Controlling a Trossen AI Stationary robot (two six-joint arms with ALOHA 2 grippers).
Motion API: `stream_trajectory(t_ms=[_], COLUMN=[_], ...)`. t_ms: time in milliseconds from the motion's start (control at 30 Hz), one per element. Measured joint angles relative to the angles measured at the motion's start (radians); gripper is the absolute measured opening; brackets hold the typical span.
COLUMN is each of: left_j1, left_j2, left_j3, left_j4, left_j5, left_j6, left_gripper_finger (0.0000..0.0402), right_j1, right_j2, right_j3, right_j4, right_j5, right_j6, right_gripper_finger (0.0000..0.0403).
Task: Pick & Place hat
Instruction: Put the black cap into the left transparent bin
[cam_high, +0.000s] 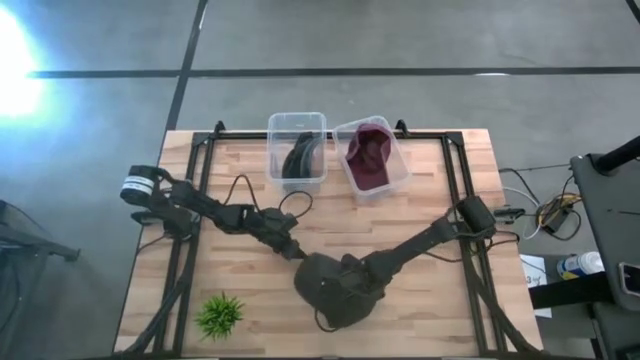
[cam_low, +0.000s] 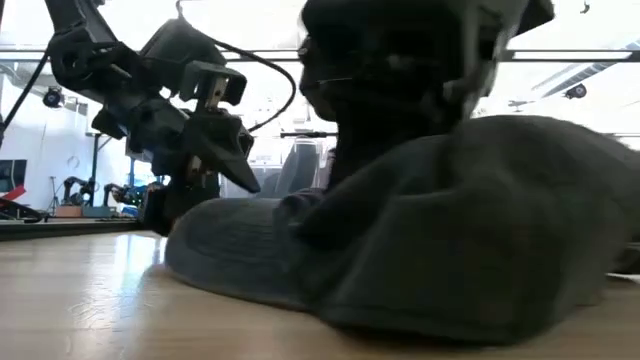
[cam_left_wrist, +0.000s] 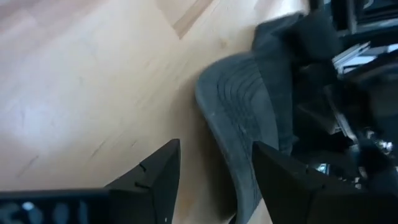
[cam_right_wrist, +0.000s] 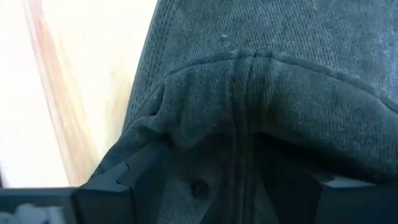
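I will next grip the dark grey cap (cam_high: 335, 295) by its brim with my left gripper, to place it in the clear bin with the dark thing.
A dark grey cap (cam_high: 335, 295) lies on the wooden table near its near edge, brim toward the left arm. In the low view the cap (cam_low: 450, 230) fills the foreground. My left gripper (cam_high: 293, 250) is open at the brim's rim; in its wrist view the brim (cam_left_wrist: 239, 106) runs in between the two fingers of the gripper (cam_left_wrist: 214, 168). My right gripper (cam_high: 350, 278) is down over the crown, open. Its wrist view shows the crown (cam_right_wrist: 280, 62) and the gripper (cam_right_wrist: 227, 186) part open around a bulge of cloth. My left gripper stands astride the brim's edge (cam_left_wrist: 236, 174), slanting down from the table's left; I cannot tell whether a finger touches it. My right gripper comes from above onto the crown's front by the centre seam (cam_right_wrist: 239, 124); the cloth puckers between its open fingers (cam_right_wrist: 124, 180). The cap rests on the table.
Two clear bins stand at the far edge: one (cam_high: 297, 150) holds a dark thing, the other (cam_high: 372, 158) a maroon thing. A small green plant (cam_high: 220, 313) sits near the near left corner. Bare wood (cam_high: 400, 215) lies between the cap and the bins.
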Motion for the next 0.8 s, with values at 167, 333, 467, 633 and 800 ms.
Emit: stream_trajectory(t_ms=[167,333,467,633,800], left_j1=[-0.012,-0.028,-0.039,-0.039,-0.041], left_j2=[-0.004,-0.003,-0.007,-0.025,-0.061], left_j3=[-0.002,-0.003,0.008,0.036,0.043], left_j4=[-0.034,-0.006,0.023,0.027,0.027], left_j5=[0.027,0.080,0.087,0.089,0.089], left_j6=[0.012,0.025,0.066,0.087,0.117], left_gripper_finger=[0.0204,0.0204,0.0203,0.0159,0.0045], right_j1=[-0.028,-0.073,-0.108,-0.122,-0.103], right_j2=[0.010,0.013,0.015,0.014,-0.047], right_j3=[0.016,0.019,0.020,0.036,0.036], right_j4=[0.001,0.015,0.062,0.057,0.015], right_j5=[0.016,0.079,0.068,0.003,-0.023], right_j6=[-0.017,-0.025,-0.058,-0.085,-0.091], right_gripper_finger=[0.0231,0.0231,0.0231,0.0231,0.0231])
